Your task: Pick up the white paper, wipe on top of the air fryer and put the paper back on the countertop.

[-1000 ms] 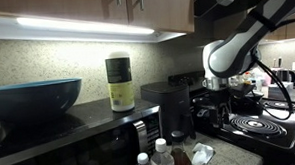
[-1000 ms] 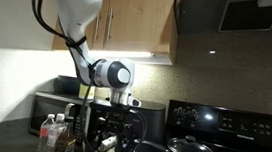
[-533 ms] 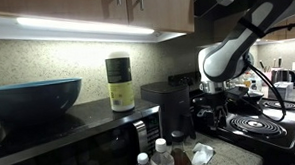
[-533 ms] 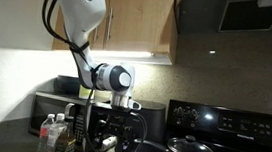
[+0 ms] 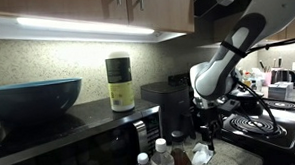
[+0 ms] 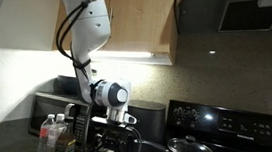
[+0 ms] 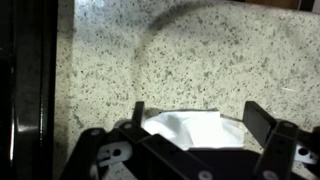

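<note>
My gripper should lower its fingers about 4 cm and move about 5 cm outward before it closes on the paper. My fingers are above the top of the paper, so closing now would miss.
The white paper lies crumpled on the speckled countertop. In the wrist view it sits between my two fingers. My gripper is open, and whether the fingers touch the paper I cannot tell. In an exterior view the gripper hangs low just above the paper, in front of the black air fryer. In the other exterior view the gripper is low in front of the air fryer, and the paper is hidden there.
A black microwave carries a blue bowl and a canister. White-capped bottles stand next to the paper. The black stove is beside it, with a pot on it.
The arm has bent down and lowered the gripper from air-fryer height toward the countertop, over the white paper.
</note>
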